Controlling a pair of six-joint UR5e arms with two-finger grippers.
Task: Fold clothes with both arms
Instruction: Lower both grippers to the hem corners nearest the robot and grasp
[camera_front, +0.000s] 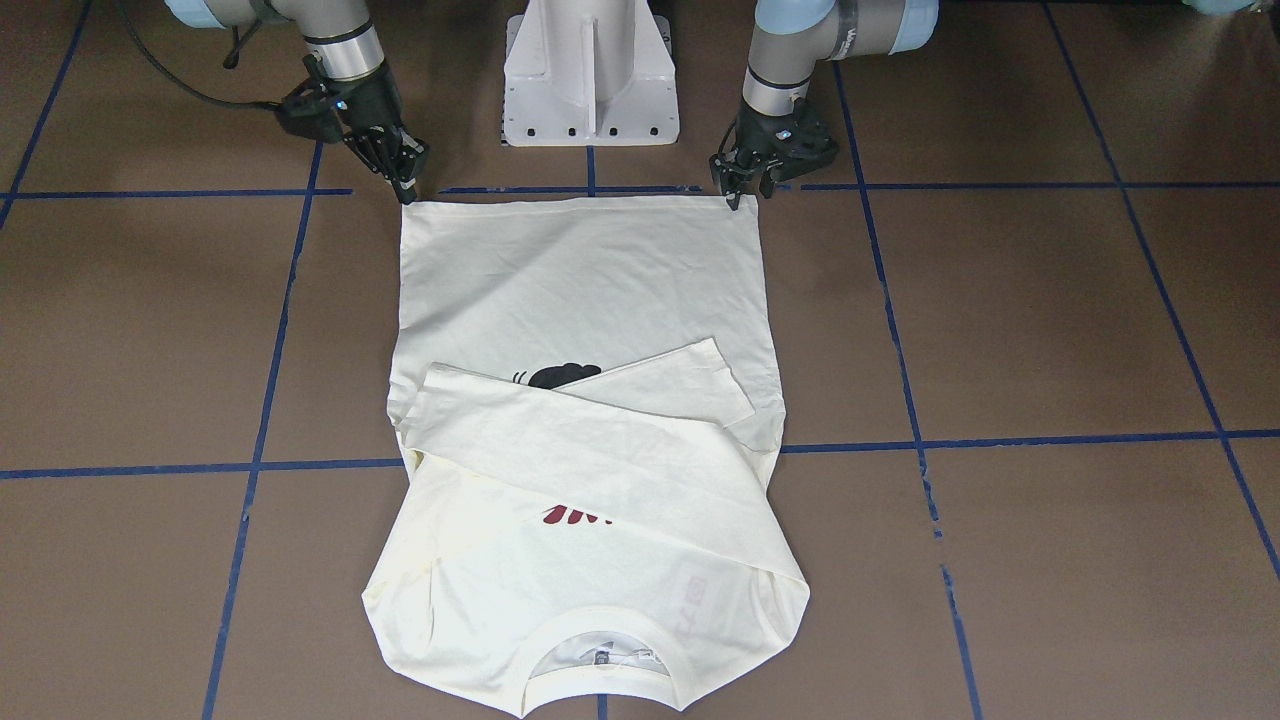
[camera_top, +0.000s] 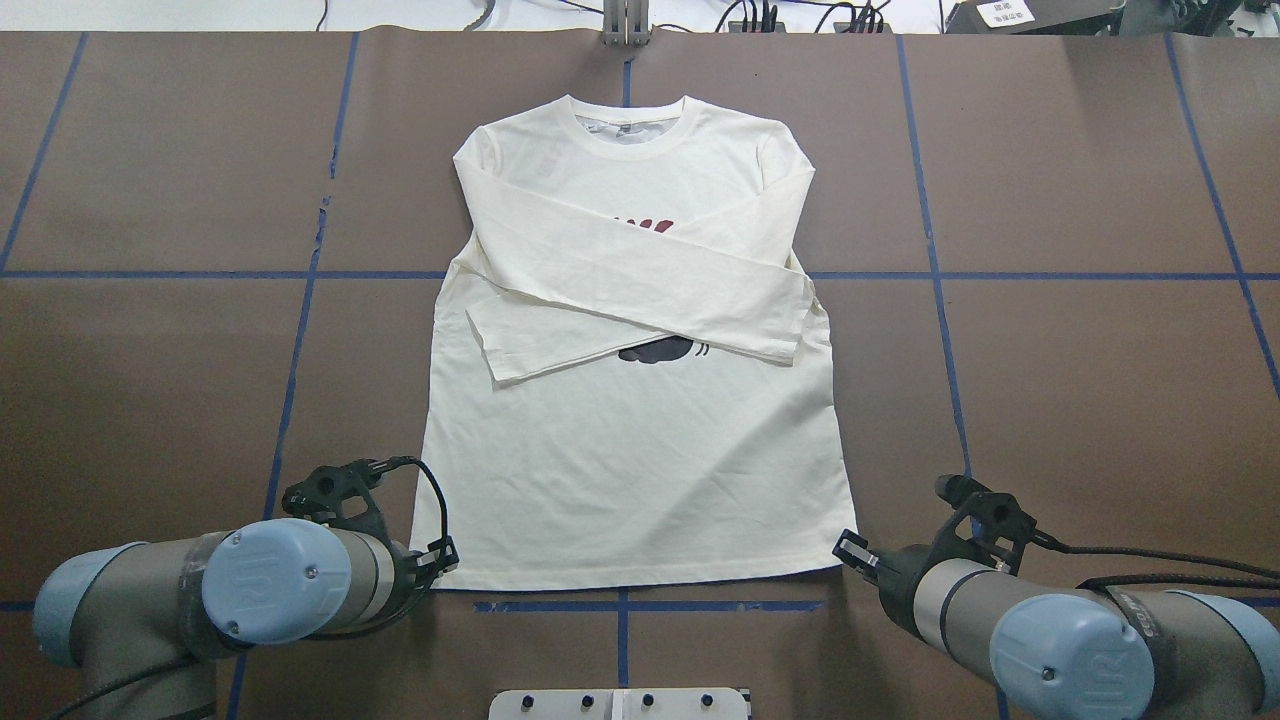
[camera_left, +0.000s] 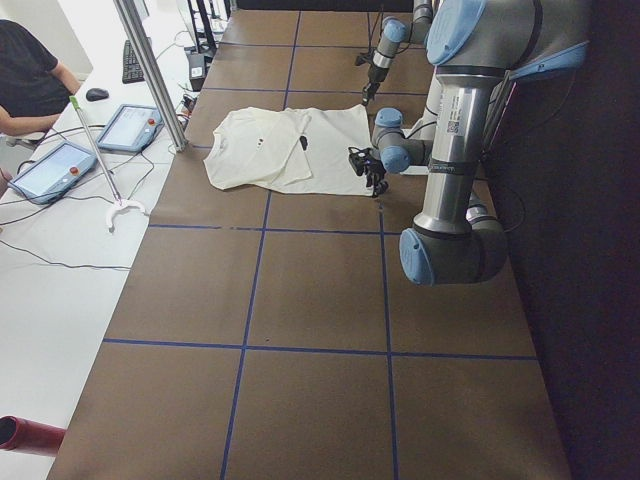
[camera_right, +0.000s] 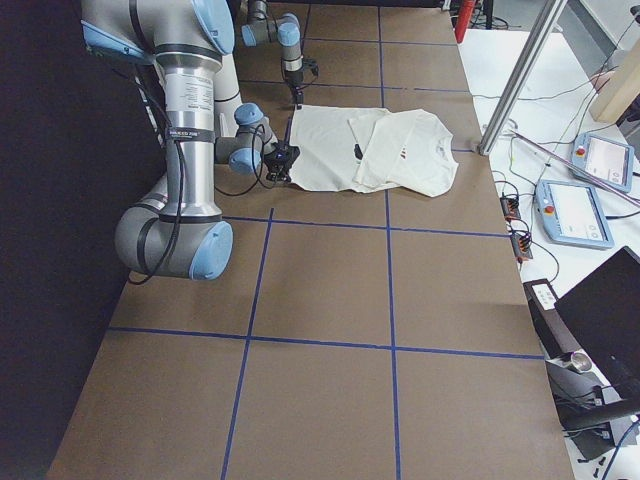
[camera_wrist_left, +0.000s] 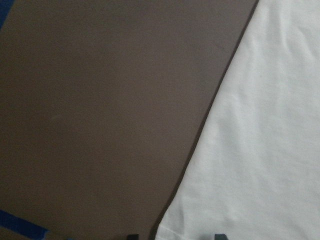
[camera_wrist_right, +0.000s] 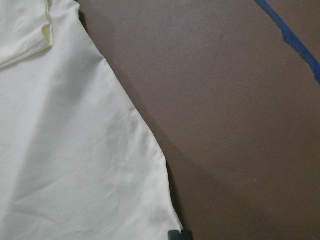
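Note:
My left gripper grabs the T-shirt by the corner of its bottom hem (camera_front: 752, 203) (camera_wrist_left: 167, 228) next, to fold the T-shirt.
The cream-white T-shirt (camera_front: 590, 290) lies flat on the brown table, collar away from the robot, with both sleeves folded across the chest. They hide most of the black cat print (camera_top: 655, 350) and the red lettering (camera_top: 645, 223). My left gripper (camera_front: 742, 192) is low at the shirt's near hem corner. In the left wrist view (camera_wrist_left: 175, 236) its fingertips stand apart with the corner between them, so it is open. My right gripper (camera_front: 407, 188) is at the other near hem corner. In the right wrist view (camera_wrist_right: 180, 234) its fingertips are together on the corner of the shirt (camera_wrist_right: 75, 150).
The white pedestal base (camera_front: 590, 80) stands between the arms, just behind the hem. Blue tape lines (camera_top: 620, 605) cross the table. In the exterior left view a metal pole (camera_left: 150, 75), tablets (camera_left: 130, 128) and an operator (camera_left: 30, 80) are beyond the table's left edge.

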